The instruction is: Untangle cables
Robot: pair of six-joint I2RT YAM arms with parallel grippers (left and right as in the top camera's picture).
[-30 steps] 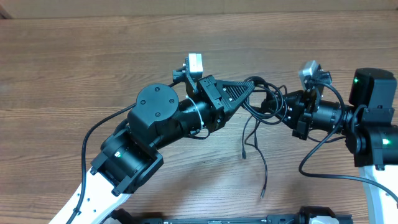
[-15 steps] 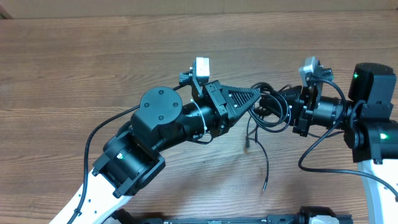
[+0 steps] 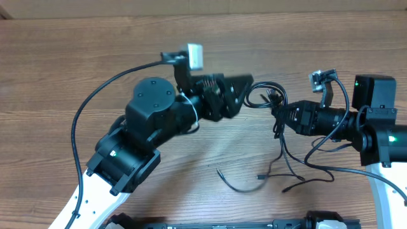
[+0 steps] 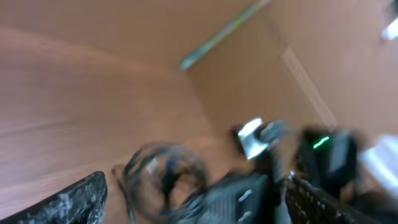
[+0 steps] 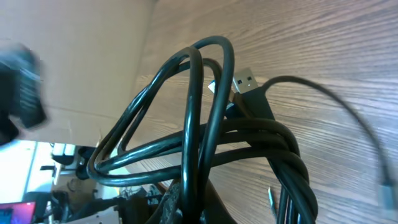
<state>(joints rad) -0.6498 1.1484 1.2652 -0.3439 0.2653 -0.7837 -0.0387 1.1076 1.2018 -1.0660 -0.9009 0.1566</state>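
Observation:
My left gripper will grab the cables next by the USB plug end (image 3: 273, 97) (image 4: 169, 174), so the loops stay free for my right gripper to untangle.
The cables (image 3: 266, 95) are thin black cords looped in a small bundle between the two arms, with loose ends (image 3: 245, 186) trailing onto the table below. My right gripper (image 3: 278, 118) is shut on the bundle from the right. In the right wrist view the cable loops (image 5: 205, 118) rise from my shut gripper (image 5: 202, 202), and a USB plug (image 5: 245, 81) sticks out behind them. My left gripper (image 3: 247, 95) stands open just left of the loops with nothing in it. The left wrist view is blurred: wide-apart fingers (image 4: 68, 202) and the cable loops (image 4: 165, 171) ahead of them.
The wooden table (image 3: 76, 57) carries both arms. The left arm's thick black wire (image 3: 102, 89) arcs over its left side. The right arm's wires (image 3: 331, 165) hang near the right edge. Cardboard walls (image 4: 261, 56) stand behind the table.
My left gripper has opened, let go of the cables and drawn back left. The right gripper has moved slightly down with the bundle. The loose ends now lie lower and wider.

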